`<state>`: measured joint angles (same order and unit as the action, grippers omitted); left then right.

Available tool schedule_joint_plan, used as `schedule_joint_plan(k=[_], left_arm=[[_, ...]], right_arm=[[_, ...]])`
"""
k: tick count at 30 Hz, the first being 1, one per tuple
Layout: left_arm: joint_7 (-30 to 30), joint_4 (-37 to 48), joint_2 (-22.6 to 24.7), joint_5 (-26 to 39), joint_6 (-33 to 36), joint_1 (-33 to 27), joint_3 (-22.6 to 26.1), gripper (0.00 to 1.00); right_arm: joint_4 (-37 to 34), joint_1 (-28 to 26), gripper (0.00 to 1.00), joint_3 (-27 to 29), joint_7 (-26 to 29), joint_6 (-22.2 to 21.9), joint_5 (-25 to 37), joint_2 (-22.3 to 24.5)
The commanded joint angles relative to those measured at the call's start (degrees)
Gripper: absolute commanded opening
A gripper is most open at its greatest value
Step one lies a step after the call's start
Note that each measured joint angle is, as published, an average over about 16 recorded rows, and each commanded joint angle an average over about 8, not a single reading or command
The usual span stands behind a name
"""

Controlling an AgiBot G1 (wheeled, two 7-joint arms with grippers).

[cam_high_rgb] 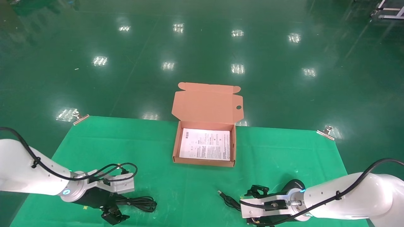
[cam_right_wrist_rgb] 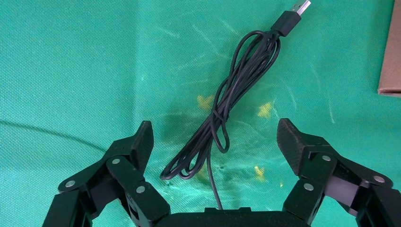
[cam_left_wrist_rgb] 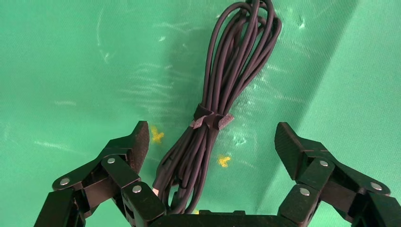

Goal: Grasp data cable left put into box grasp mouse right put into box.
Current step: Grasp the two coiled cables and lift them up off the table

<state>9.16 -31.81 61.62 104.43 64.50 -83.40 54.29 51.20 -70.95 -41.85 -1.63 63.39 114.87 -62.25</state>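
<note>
The data cable has the strap around its middle [cam_left_wrist_rgb: 212, 118]. My left gripper should grab the data cable there next to put it into the box.
The data cable [cam_left_wrist_rgb: 227, 71], a black looped bundle held by a strap, lies on the green cloth at the front left [cam_high_rgb: 140, 203]. My left gripper [cam_left_wrist_rgb: 210, 142] is open and hangs over its near end, one finger on each side; in the head view it [cam_high_rgb: 116, 203] is low at the left. The mouse [cam_high_rgb: 294, 183] shows only as a black rounded hump behind my right wrist. Its thin cord [cam_right_wrist_rgb: 236, 85] with USB plug [cam_right_wrist_rgb: 293, 14] lies between the fingers of my open right gripper [cam_right_wrist_rgb: 215, 137]. The salmon box [cam_high_rgb: 204, 162] stands open at the centre.
The box's flap lid [cam_high_rgb: 205, 104] stands up at the far side, with a white printed sheet on the floor. The green cloth [cam_high_rgb: 277, 151] is clamped at both far corners [cam_high_rgb: 325, 132]. A box corner [cam_right_wrist_rgb: 390, 56] shows in the right wrist view.
</note>
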Motion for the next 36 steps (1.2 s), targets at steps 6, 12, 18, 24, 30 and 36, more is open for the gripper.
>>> schedule_joint_plan(k=[6,12,18,24,30,36], left_arm=[[0.1,-0.5,0.0,0.1,0.1,0.0,0.1,0.0],[0.2,-0.8,-0.1,0.2,0.2,0.0,0.2,0.0],[0.2,-0.9,-0.1,0.2,0.3,0.0,0.2,0.0],[0.2,-1.0,-0.1,0.3,0.3,0.0,0.2,0.0],[0.3,-1.1,-0.1,0.3,0.3,0.0,0.2,0.0],[0.3,-1.1,-0.1,0.3,0.3,0.0,0.2,0.0]], right_arm=[[0.3,0.0,0.0,0.0,0.0,0.1,-0.1,0.1],[0.5,0.0,0.0,0.0,0.0,0.2,-0.2,0.2],[0.6,0.1,0.0,0.0,0.1,0.3,-0.2,0.3],[0.6,0.1,0.0,0.1,0.1,0.3,-0.2,0.3],[0.7,0.1,0.0,0.1,0.1,0.4,-0.2,0.3],[0.9,0.0,0.0,0.1,0.3,0.5,0.0,0.7]])
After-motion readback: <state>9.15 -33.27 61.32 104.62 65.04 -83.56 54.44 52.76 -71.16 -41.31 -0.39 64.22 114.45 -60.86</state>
